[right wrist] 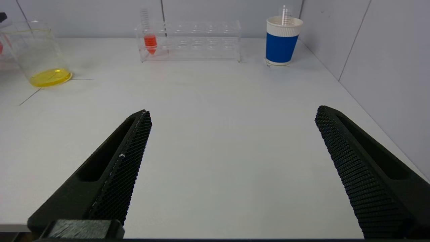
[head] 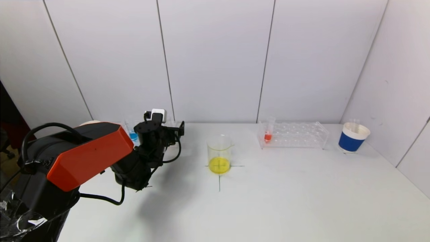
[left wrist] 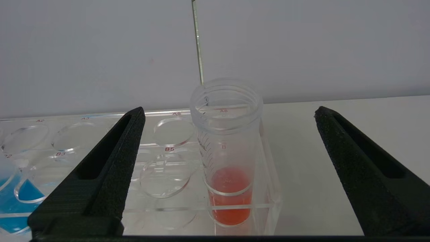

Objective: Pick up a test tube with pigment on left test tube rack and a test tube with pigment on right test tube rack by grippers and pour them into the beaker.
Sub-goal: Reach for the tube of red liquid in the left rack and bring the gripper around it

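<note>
I should next grab the test tube with red pigment by its bare upper side [left wrist: 227,147] with my left gripper, since the rack surrounds the test tube's lower half.
My left gripper [head: 172,129] is open at the right end of the left clear rack [left wrist: 100,134]. In the left wrist view a test tube with red pigment [left wrist: 229,188] stands upright in the rack's end hole, straight ahead between my open fingers [left wrist: 111,161], untouched. A test tube with blue pigment [head: 133,135] stands further along that rack. The beaker [head: 219,153] holds yellow liquid at the table's middle. The right rack [head: 295,134] holds a test tube with red pigment [head: 268,133] at its left end. My right gripper [right wrist: 231,112] is open and empty over bare table, out of the head view.
A blue and white paper cup [head: 352,137] with an empty tube in it stands right of the right rack, near the side wall. A black cross is marked on the table under the beaker. Wall panels close the back and right side.
</note>
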You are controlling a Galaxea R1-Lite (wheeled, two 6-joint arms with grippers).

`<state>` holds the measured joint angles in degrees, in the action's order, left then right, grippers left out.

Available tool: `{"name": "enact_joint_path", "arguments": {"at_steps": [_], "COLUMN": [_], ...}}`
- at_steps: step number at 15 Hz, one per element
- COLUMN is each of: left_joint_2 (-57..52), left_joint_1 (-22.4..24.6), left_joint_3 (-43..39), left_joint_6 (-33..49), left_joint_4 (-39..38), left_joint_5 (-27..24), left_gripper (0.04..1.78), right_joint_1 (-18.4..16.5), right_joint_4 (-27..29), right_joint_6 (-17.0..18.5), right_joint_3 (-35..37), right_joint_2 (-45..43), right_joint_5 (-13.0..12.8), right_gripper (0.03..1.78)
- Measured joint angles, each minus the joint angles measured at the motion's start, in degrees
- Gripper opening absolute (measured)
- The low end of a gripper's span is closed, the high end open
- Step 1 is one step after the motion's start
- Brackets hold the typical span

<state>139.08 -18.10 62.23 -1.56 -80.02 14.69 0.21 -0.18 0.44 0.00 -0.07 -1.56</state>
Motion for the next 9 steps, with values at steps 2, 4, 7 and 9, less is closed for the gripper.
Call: {"name": "enact_joint_path", "arguments": {"at_steps": [2,4,7,9], "left_joint_2": [0.0,0.0,0.1,0.4], "left_joint_1": [0.1,0.1,0.3,0.3], "left_joint_3": [0.2,0.3,0.6,0.9], "left_joint_6": [0.0,0.0,0.0,0.0], "left_joint_4": [0.1,0.1,0.1,0.1], "left_joint_5": [0.0,0.0,0.0,0.0], "left_gripper": [1.76,1.76,1.76,1.76], "right_joint_1": [0.0,0.0,0.0,0.0], "right_joint_4": [0.0,0.0,0.0,0.0], "right_joint_6": [0.0,0.0,0.0,0.0], "right_joint_3": [0.0,0.0,0.0,0.0], "right_joint_2": [0.0,0.0,0.0,0.0], "right_joint_5": [0.0,0.0,0.0,0.0], "right_gripper": [1.77,1.77,1.77,1.77]}}
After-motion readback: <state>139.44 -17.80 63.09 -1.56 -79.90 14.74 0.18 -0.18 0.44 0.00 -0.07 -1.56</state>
